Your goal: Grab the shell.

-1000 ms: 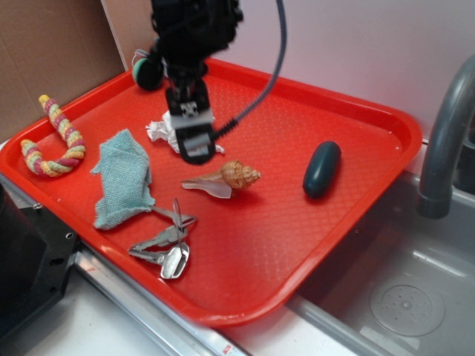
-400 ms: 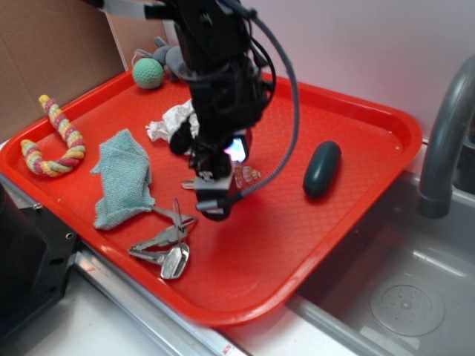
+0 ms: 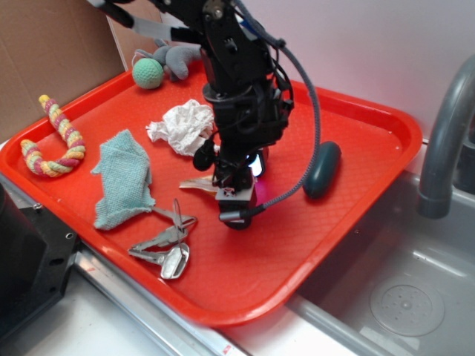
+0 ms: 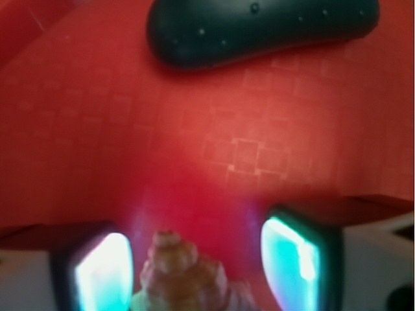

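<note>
I will next grab the shell by its ribbed spire end [image 4: 183, 280] with my gripper, so that I can lift the shell off the red tray.
The shell [image 4: 183, 272] is tan-orange and ribbed, and lies on the red tray [image 3: 349, 215]. In the wrist view it sits low between my two glowing finger pads [image 4: 104, 275], closer to the left pad, with a gap to the right one. My gripper [image 4: 198, 269] is open and straddles the shell. In the exterior view the gripper [image 3: 234, 206] is lowered to the tray's middle and hides most of the shell [image 3: 194, 184]. Only its pale pointed lip shows, to the gripper's left.
A dark green oval object [image 3: 322, 169] lies just right of the gripper. A crumpled white tissue [image 3: 184, 124], a teal cloth [image 3: 124, 176], a bunch of metal keys [image 3: 167, 241], a rope toy [image 3: 53, 139] and a green ball [image 3: 148, 73] share the tray. A faucet [image 3: 445, 141] and sink [image 3: 401, 297] lie right.
My gripper has moved from above the tissue to the right and down, and now stands over the shell, covering most of it. The shell has not shifted.
</note>
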Controlling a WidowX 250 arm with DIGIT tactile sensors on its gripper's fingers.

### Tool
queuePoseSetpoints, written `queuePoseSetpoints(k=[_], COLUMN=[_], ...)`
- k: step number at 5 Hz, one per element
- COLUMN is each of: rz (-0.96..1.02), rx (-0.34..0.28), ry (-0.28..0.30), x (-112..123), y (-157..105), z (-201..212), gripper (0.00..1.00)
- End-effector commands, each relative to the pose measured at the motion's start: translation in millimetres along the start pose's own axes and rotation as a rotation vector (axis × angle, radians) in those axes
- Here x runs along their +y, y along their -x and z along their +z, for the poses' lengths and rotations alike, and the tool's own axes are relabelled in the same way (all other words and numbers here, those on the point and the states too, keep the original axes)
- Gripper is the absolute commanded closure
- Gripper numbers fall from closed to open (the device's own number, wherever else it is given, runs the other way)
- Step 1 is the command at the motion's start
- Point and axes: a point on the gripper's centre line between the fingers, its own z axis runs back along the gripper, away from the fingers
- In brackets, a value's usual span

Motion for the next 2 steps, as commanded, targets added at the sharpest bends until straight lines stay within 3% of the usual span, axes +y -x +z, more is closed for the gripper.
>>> queuePoseSetpoints(k=[1, 2], rz=[0.054, 0.164], rx=[-0.106, -0.086], ry=[-0.036, -0.055], x=[-15, -13], y=[20, 36], z=[46, 82], gripper=[1.0, 1.0])
